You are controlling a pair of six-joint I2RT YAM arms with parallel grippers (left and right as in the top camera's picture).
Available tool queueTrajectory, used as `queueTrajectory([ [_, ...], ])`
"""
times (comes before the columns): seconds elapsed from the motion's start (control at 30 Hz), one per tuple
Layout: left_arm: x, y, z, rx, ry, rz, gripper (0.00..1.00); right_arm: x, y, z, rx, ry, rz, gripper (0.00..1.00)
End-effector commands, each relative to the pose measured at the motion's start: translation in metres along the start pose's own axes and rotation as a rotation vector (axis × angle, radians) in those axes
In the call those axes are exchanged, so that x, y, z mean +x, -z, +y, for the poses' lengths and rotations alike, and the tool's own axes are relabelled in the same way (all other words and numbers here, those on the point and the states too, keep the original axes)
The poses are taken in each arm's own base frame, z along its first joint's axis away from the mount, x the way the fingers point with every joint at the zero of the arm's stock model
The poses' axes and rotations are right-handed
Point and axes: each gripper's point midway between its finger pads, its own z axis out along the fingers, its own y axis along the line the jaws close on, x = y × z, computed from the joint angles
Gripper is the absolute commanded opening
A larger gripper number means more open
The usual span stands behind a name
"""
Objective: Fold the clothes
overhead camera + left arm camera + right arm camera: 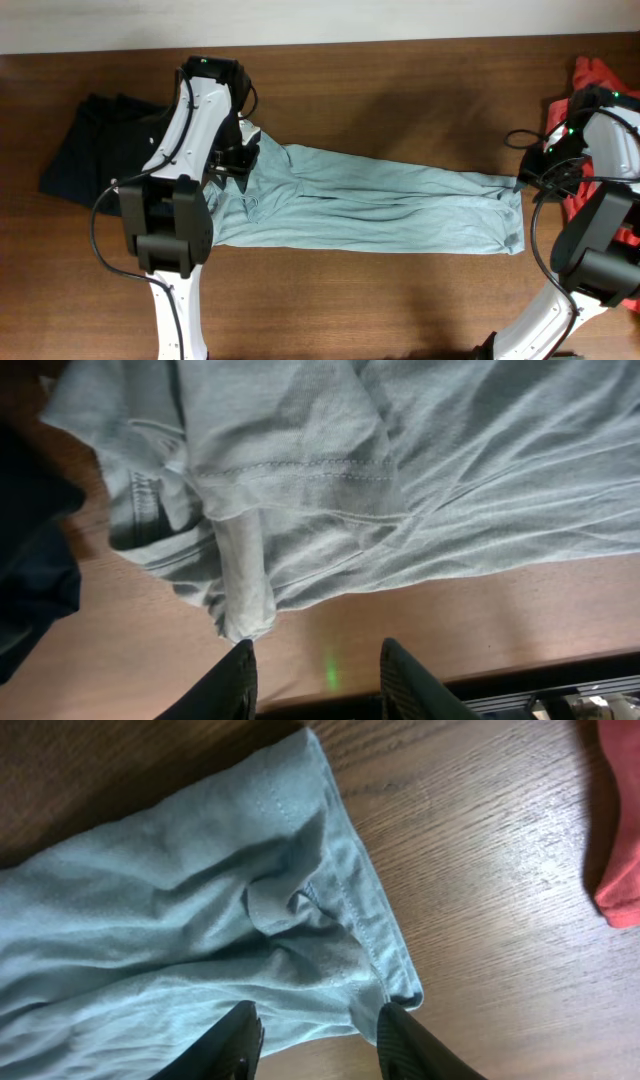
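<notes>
I should next grab the pale grey-blue T-shirt (370, 205) by the middle of its hem end with my right gripper to fold the hem end over the band.
The pale grey-blue T-shirt (370, 205) lies stretched in a long folded band across the table's middle. My left gripper (238, 160) hovers over its left end, open and empty; the left wrist view shows its fingers (315, 665) just off a bunched sleeve fold (245, 585). My right gripper (545, 178) is at the shirt's right end, open; in the right wrist view its fingers (318, 1030) straddle the hem corner (380, 975) without closing on it. The navy shirt (95, 150) lies at the left, the red shirt (600, 75) at the far right.
The wooden table (400, 300) shows bare wood in front of and behind the shirt. The red cloth edge appears in the right wrist view (620, 840). Dark navy cloth shows at the left of the left wrist view (30, 580).
</notes>
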Motion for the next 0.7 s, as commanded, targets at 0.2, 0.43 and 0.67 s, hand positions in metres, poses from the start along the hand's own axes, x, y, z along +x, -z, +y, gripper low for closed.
queueTrajectory([
  [0.2, 0.014, 0.122, 0.021, -0.051, 0.05, -0.417, 0.4, -0.024, 0.094, 0.057, -0.364, 0.193, -0.253, 0.48],
  [0.43, 0.028, 0.221, 0.022, -0.103, 0.054, -0.828, 0.57, -0.021, 0.113, 0.063, -0.396, 0.208, -0.286, 0.69],
  [0.67, 0.034, 0.243, 0.021, -0.115, 0.054, -0.915, 0.68, -0.034, 0.085, 0.033, -0.284, 0.135, -0.252, 0.88],
])
